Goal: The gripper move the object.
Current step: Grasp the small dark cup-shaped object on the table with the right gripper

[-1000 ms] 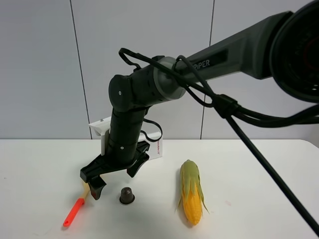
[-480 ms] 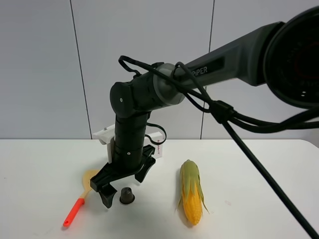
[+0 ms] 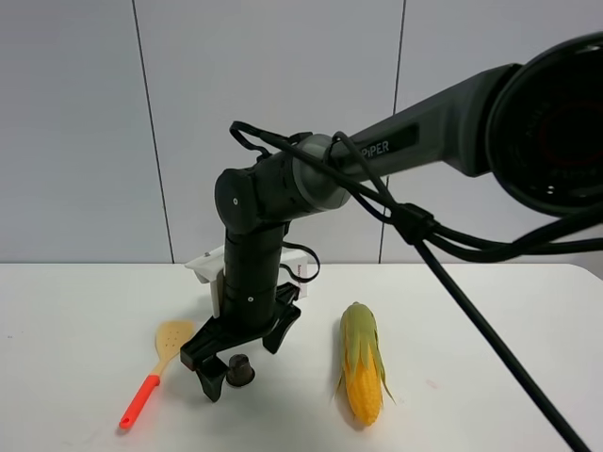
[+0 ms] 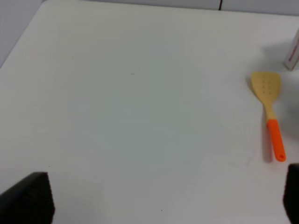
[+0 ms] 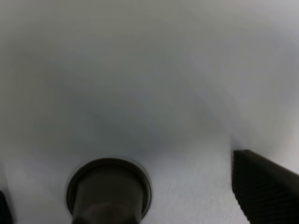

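Observation:
Next, my right gripper grabs the tiny dark capsule by its round side (image 3: 240,370) (image 5: 109,198) to move it.
The object is a tiny dark grey-brown capsule (image 3: 241,371) standing on the white table (image 3: 85,320), between the spatula and the corn. The right arm reaches across from the right, and its black gripper (image 3: 241,362) hangs low over the capsule, open, with one finger on each side of it. In the right wrist view the capsule (image 5: 108,192) sits close between the open fingers (image 5: 264,186), untouched. The left gripper (image 4: 159,200) is open and empty, with only its fingertips (image 4: 29,199) showing over bare table, and it is out of the exterior high view.
A spatula with an orange handle (image 3: 151,377) lies left of the capsule, and it also shows in the left wrist view (image 4: 269,114). A corn cob (image 3: 363,369) lies to the right. A white box (image 3: 298,273) stands behind the arm.
The right gripper has moved right and down, from above the spatula's blade to a spot astride the capsule. The capsule, spatula and corn have not moved.

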`<action>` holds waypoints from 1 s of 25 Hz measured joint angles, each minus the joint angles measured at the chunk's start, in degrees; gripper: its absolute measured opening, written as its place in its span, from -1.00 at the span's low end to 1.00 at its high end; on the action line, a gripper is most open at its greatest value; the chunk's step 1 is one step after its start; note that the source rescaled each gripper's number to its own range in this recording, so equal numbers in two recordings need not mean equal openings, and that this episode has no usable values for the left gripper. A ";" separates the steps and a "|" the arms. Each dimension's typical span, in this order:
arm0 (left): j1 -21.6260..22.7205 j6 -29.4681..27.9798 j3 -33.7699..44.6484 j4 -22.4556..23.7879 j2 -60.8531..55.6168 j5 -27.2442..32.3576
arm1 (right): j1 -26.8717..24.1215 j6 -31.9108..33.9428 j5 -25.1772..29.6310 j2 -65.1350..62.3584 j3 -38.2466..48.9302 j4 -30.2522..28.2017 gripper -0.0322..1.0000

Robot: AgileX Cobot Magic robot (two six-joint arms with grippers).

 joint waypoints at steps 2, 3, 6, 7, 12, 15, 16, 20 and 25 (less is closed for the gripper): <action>0.00 0.00 0.00 0.00 0.00 0.00 | -0.06 0.00 -0.12 0.01 0.00 0.06 0.81; 0.00 0.00 0.00 0.00 0.00 0.00 | -0.06 0.00 -0.12 0.01 0.00 0.06 0.81; 0.00 0.00 0.00 0.00 0.00 0.00 | -0.06 0.00 -0.32 0.12 0.00 0.06 0.81; 0.00 0.00 0.00 0.00 0.00 0.00 | -0.06 0.00 -0.55 0.12 0.00 0.06 0.81; 0.00 0.00 0.00 0.00 0.00 0.00 | -0.06 0.00 -1.20 0.12 0.00 0.06 0.78; 0.00 0.00 0.00 0.00 0.00 0.00 | -0.06 0.00 -1.20 0.12 0.00 0.23 0.50; 0.00 0.00 0.00 0.00 0.00 0.00 | -0.06 0.00 -1.06 0.12 -0.05 0.52 0.37; 0.00 0.00 0.00 0.00 0.00 0.00 | -0.06 0.00 0.41 0.12 -0.05 1.03 -0.25; 0.00 0.00 0.00 0.00 0.00 0.00 | -0.06 0.00 1.76 0.12 -0.23 1.16 -0.75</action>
